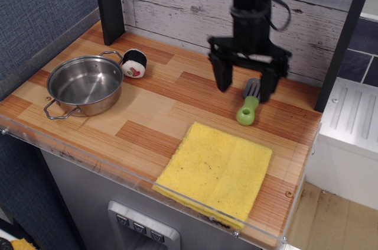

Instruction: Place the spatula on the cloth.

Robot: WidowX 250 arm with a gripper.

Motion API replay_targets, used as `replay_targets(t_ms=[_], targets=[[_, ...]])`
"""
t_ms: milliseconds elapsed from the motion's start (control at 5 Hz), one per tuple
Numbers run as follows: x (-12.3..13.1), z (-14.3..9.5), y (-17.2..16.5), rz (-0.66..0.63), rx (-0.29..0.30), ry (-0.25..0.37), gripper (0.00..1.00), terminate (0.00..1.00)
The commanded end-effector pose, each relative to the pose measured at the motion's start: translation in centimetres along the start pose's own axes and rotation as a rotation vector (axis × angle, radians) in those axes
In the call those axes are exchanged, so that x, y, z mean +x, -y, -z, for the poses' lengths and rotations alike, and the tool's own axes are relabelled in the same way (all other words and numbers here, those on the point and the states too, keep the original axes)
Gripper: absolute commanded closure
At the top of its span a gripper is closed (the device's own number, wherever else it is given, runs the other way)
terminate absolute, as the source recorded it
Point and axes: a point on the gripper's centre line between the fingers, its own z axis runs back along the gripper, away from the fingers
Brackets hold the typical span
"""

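Observation:
Next, my gripper grabs the spatula [252, 88] by its green handle to place it on the yellow cloth [215, 170].
The spatula [247, 110] lies flat on the wooden counter at the right, its lime-green handle toward the front and its grey slotted blade toward the back wall. The blade is partly hidden behind my gripper. My black gripper [245, 88] hangs over the spatula with its two fingers spread wide apart, one left of the blade and one at its right. It is open and holds nothing. The yellow cloth [215, 170] lies flat at the front right of the counter, just in front of the spatula's handle.
A steel pot [84, 84] with two handles stands at the left. A small black-and-white sushi toy [134, 63] sits behind it. A dark post [109, 2] stands at the back left, and a clear guard rail [118, 167] runs along the front edge.

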Motion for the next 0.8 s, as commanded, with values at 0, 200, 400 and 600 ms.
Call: replay_targets(t_ms=[0,200,400,600], targets=[[1.2,1.9,1.0,0.022,0.056,-0.036,0.00,0.00],[1.0,2.6,0.6,0.039,0.081,-0.056,1.00,0.00],[1.1,1.5,0.8,0.107,0.084,-0.054,1.00,0.00],[1.2,-1.4,1.5,0.186,0.060,-0.010,1.00,0.00]])
